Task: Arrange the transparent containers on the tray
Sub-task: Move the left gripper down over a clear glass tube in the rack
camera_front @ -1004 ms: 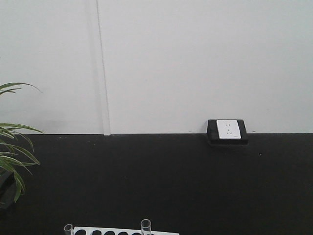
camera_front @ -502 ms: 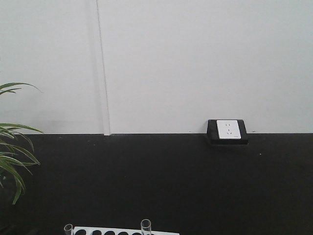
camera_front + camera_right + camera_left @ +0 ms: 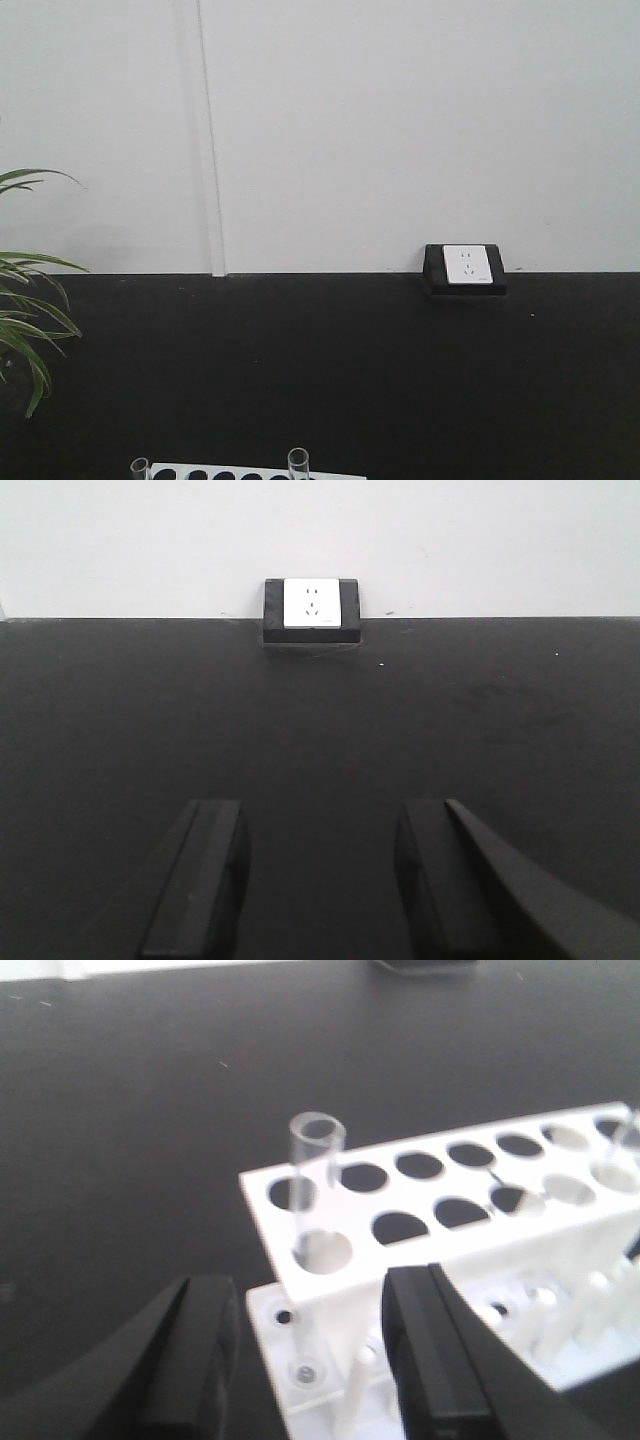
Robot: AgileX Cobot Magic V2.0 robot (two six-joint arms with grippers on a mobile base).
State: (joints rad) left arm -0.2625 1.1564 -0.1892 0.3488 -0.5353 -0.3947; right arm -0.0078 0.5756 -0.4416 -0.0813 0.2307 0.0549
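The transparent container has its upper end [image 3: 316,1145] above the white rack. My left gripper should grab it there next, to arrange it on the tray.
One transparent container [image 3: 314,1185] stands upright in the near corner hole of a white rack [image 3: 470,1250] in the left wrist view. My left gripper [image 3: 315,1360] is open, with its black fingers [image 3: 445,1360] on either side of the rack's end below that tube, touching nothing. A second tube [image 3: 622,1145] shows blurred at the rack's far end. In the front view, two tube rims [image 3: 298,461] poke above the rack's top [image 3: 255,473]. My right gripper [image 3: 320,880] hangs open over bare black table. The tray is out of view.
A black tabletop [image 3: 330,370] runs back to a white wall. A white socket in a black block [image 3: 464,268] sits at the table's back edge, also in the right wrist view as the socket [image 3: 311,606]. Green plant leaves [image 3: 25,320] hang in at the left.
A dark shape under the plant leaves at the left edge of the front view has gone out of frame. The rack and tube rims have not moved.
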